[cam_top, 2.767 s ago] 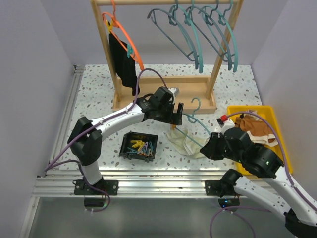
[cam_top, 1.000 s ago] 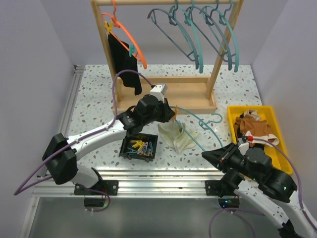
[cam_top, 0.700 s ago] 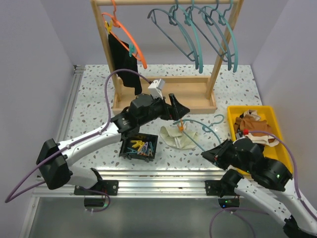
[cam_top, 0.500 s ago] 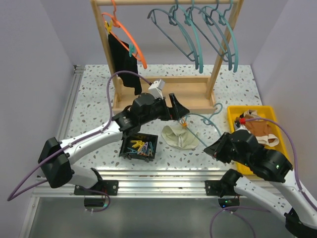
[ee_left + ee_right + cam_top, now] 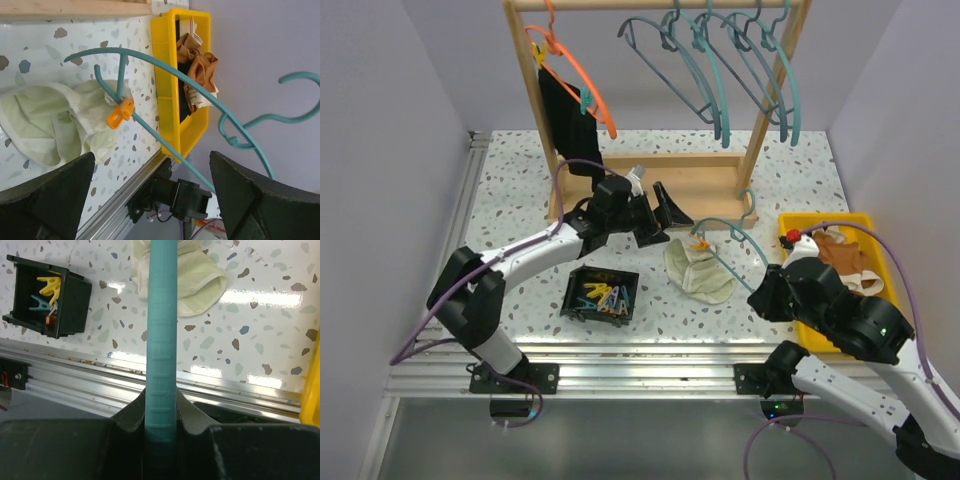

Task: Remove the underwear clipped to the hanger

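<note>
Next, my left gripper grabs the orange clip (image 5: 700,243) across its handle ends, away from the hanger bar, to open the clip and remove the underwear.
The cream-white underwear (image 5: 701,271) lies crumpled on the table, pinned by an orange clip (image 5: 700,243) to a teal hanger (image 5: 732,236). My right gripper (image 5: 766,292) is shut on that hanger's bar (image 5: 161,330), just right of the cloth (image 5: 196,273). My left gripper (image 5: 668,221) stands open, left of the clip and apart from it. In the left wrist view the clip (image 5: 120,114) and cream cloth (image 5: 47,125) lie ahead of the wide jaws, nothing between them. The black underwear (image 5: 567,122) hangs from an orange hanger (image 5: 578,72) on the rack.
A wooden rack (image 5: 650,188) at the back carries several teal hangers (image 5: 722,62). A black box (image 5: 602,295) of clothespins sits near the front edge. A yellow bin (image 5: 789,226) with brown clothes (image 5: 844,256) stands at the right.
My left gripper let go of the orange clip, opened wide and drew back toward the rack. My right gripper carried the hanger and cream underwear rightward and farther from the front edge.
</note>
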### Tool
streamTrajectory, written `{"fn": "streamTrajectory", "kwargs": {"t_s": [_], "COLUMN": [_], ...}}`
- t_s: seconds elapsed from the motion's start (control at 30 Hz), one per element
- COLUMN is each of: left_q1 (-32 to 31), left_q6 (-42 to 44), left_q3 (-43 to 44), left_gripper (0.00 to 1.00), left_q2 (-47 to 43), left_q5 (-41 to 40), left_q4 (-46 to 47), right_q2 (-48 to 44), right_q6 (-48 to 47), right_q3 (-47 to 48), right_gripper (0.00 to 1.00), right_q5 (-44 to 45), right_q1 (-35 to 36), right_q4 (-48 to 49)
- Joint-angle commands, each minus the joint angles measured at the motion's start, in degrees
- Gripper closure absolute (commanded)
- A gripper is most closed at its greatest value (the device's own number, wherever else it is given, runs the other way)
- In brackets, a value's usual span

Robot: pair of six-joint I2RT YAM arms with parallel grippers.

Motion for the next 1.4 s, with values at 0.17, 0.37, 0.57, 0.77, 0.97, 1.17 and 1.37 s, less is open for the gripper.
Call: {"fn": "streamTrajectory", "kwargs": {"t_s": [0.17,0.37,0.57,0.77,0.97,1.17,1.37], "left_q1": [2.43,2.43,2.69,2.69,2.69,2.61,2.52], "left_q6": [-9.09,-12.26,-20.07,-20.87,-22.53,-23.95,-23.86], "left_q3": [4.78,5.84,3.3,4.79,3.48,3.12,1.98], "left_gripper": [0.0,0.0,0.0,0.0,0.07,0.36,0.88], "left_q2": [10.03,13.3,14.18,16.11,17.61,17.44,16.91], "left_q5": [17.78,20.44,20.61,21.93,23.51,24.22,24.57], "left_q4": [5.79,8.25,17.38,17.13,17.92,21.79,22.84], "right_q2": [-3.01,-1.35,1.2,0.94,0.15,0.06,-0.2], "right_q6": [-9.41,-12.31,-14.6,-15.39,-16.1,-16.45,-16.36], "right_q3": [3.4,4.81,6.3,7.0,7.44,7.44,7.79], "right_gripper": [1.0,1.0,1.0,1.0,1.0,1.0,1.0], "right_q5": [1.58,-0.62,-1.76,-2.11,-2.11,-1.5,0.34], "right_q1": [0.03,0.03,0.03,0.11,0.11,0.11,0.03], "right_q4": [4.04,5.72,5.99,5.99,5.99,5.73,4.67]}}
